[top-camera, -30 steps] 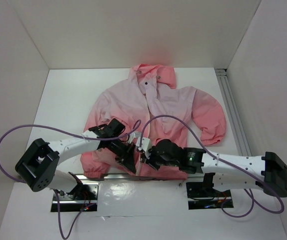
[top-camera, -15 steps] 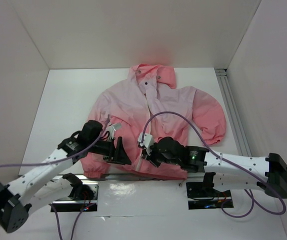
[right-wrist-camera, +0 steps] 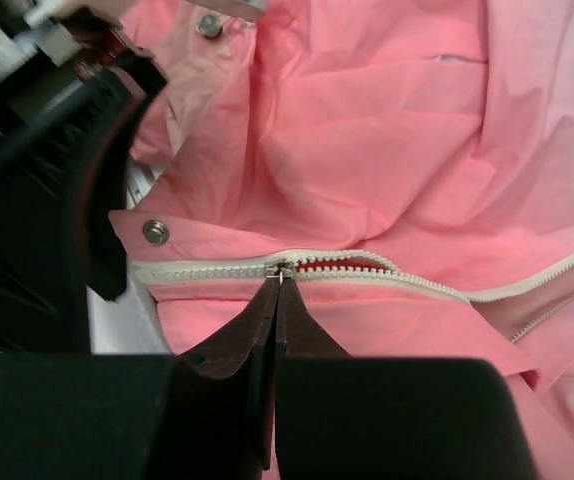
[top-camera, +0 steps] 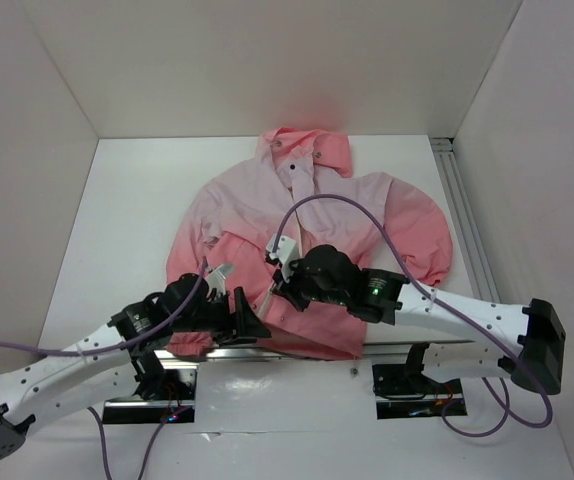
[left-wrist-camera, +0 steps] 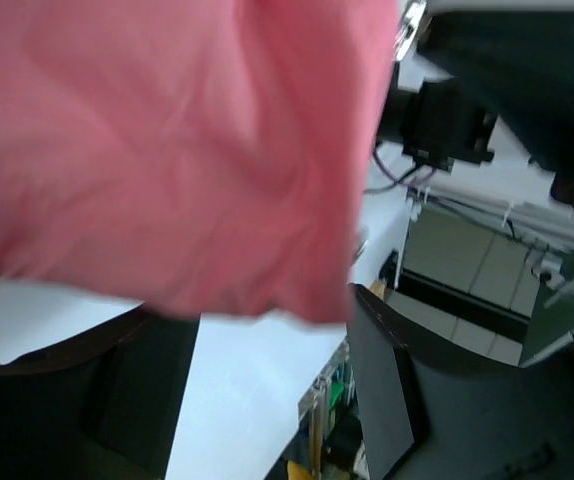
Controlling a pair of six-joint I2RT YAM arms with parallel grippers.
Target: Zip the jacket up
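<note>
The jacket's hem needs to be gripped next by my left gripper at the zipper's joined end, to hold the hem in place for my right gripper to zip.
The pink jacket (top-camera: 342, 205) lies spread on the white table, hood at the far end. Its coral hem is bunched near the arms. In the right wrist view my right gripper (right-wrist-camera: 279, 277) is shut on the metal pull of the zipper slider (right-wrist-camera: 281, 268). The white zipper teeth (right-wrist-camera: 207, 270) are joined left of the slider and split apart to its right. My left gripper (top-camera: 250, 322) sits at the hem's near left, open. In the left wrist view its fingers (left-wrist-camera: 382, 385) stand wide with bare table between them, and blurred jacket cloth (left-wrist-camera: 167, 150) hangs just above.
A snap button (right-wrist-camera: 154, 232) sits on the hem by the zipper's end. An aluminium rail (top-camera: 464, 220) runs along the table's right side. White walls close in three sides. A purple cable (top-camera: 342, 200) arcs over the jacket from the right arm.
The left gripper opened, let go of the hem and drew back toward the near left. The right gripper moved away from the bases with the slider, and the hem bunched up behind it.
</note>
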